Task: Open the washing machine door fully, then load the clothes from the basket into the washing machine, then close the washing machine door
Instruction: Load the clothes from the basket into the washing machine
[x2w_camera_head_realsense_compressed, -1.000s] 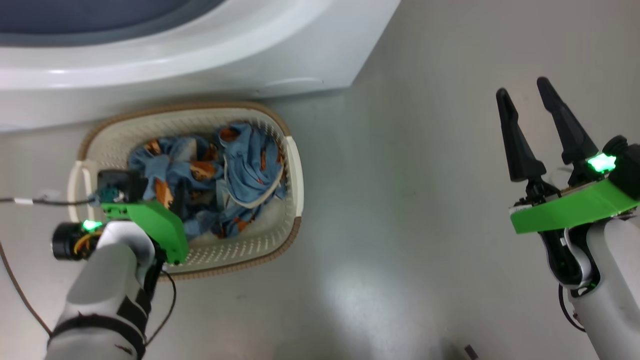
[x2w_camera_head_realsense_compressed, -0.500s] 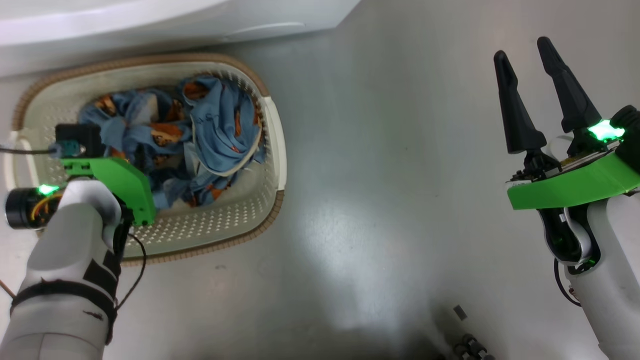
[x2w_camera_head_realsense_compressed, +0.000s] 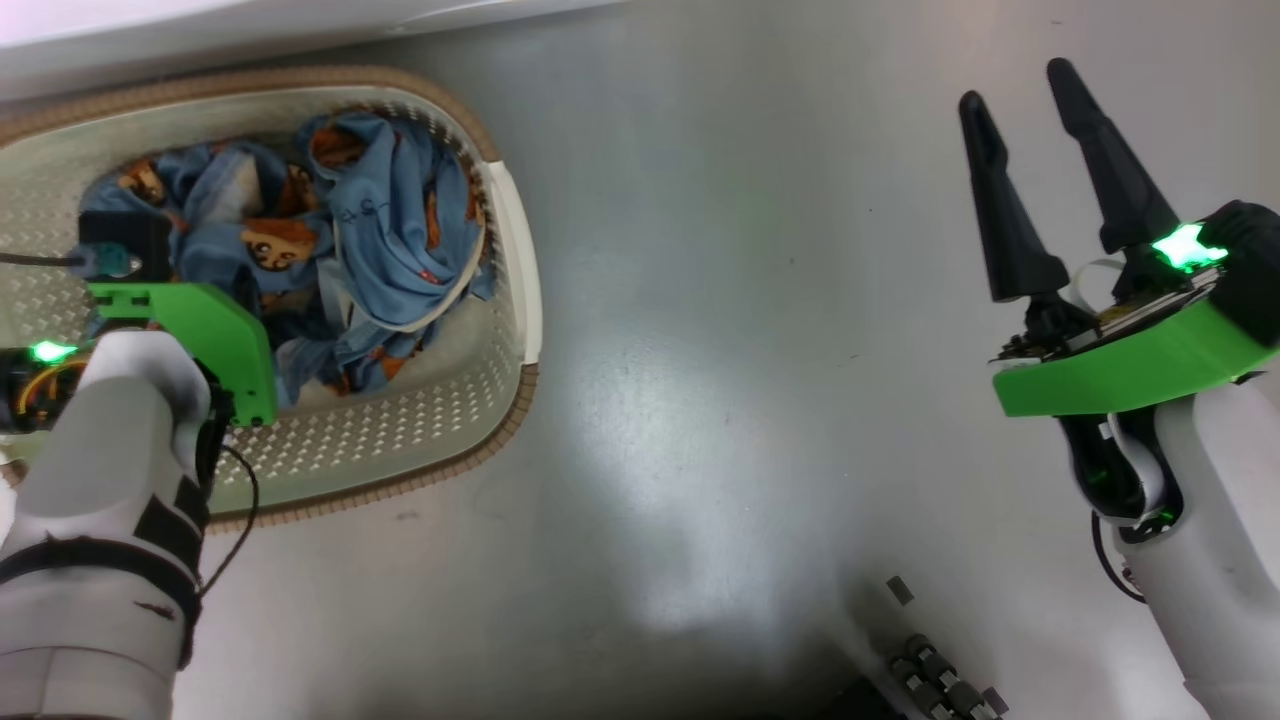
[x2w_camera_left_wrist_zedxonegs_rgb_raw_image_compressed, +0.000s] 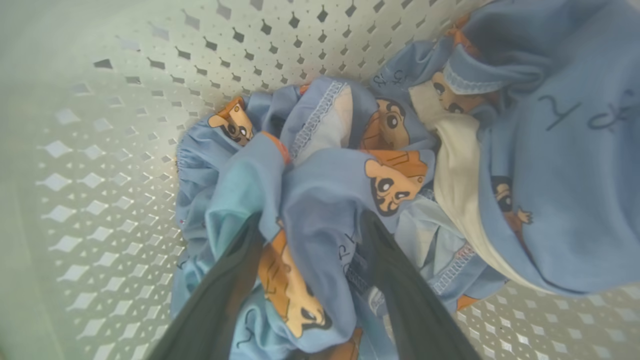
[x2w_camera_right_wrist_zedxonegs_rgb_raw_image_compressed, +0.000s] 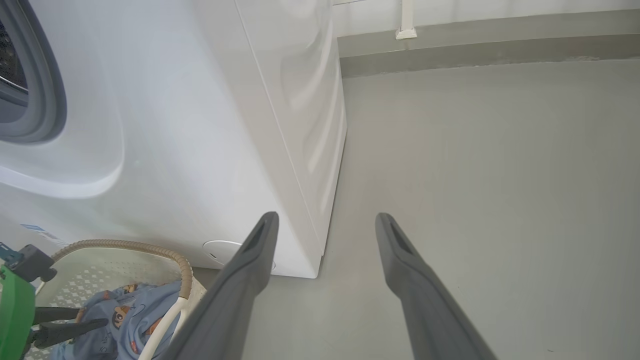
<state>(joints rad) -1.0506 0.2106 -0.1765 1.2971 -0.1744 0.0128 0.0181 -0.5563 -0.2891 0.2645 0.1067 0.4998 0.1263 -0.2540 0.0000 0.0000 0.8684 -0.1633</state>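
The blue garment has its slack cloth (x2w_camera_left_wrist_zedxonegs_rgb_raw_image_compressed: 201, 174) bunched below, so my left gripper should grab it by that raised fold (x2w_camera_left_wrist_zedxonegs_rgb_raw_image_compressed: 315, 219) next.
The cream basket (x2w_camera_head_realsense_compressed: 505, 260) stands on the floor against the white washing machine (x2w_camera_right_wrist_zedxonegs_rgb_raw_image_compressed: 175, 125). Light blue clothes (x2w_camera_head_realsense_compressed: 390, 220) with orange-brown figures lie bunched inside it. My left arm reaches down into the basket, and its green wrist mount (x2w_camera_head_realsense_compressed: 200, 325) hides the fingers in the head view. In the left wrist view my left gripper (x2w_camera_left_wrist_zedxonegs_rgb_raw_image_compressed: 310, 220) is open, its fingers pushed into the clothes (x2w_camera_left_wrist_zedxonegs_rgb_raw_image_compressed: 325, 180) with a fold of fabric between them. My right gripper (x2w_camera_head_realsense_compressed: 1015, 85) is open and empty above bare floor, right of the basket. The washing machine door is out of view.
The grey-blue gasket (x2w_camera_right_wrist_zedxonegs_rgb_raw_image_compressed: 47, 100) of the drum opening shows at the left of the right wrist view. Grey floor (x2w_camera_head_realsense_compressed: 720, 300) stretches right of the basket to a low wall base (x2w_camera_right_wrist_zedxonegs_rgb_raw_image_compressed: 475, 45). Small dark parts (x2w_camera_head_realsense_compressed: 935, 670) sit at the head view's bottom edge.
The head camera has moved: basket and washer slid up and left in the picture and look nearer. My left arm stays in the basket. Both grippers remain open.
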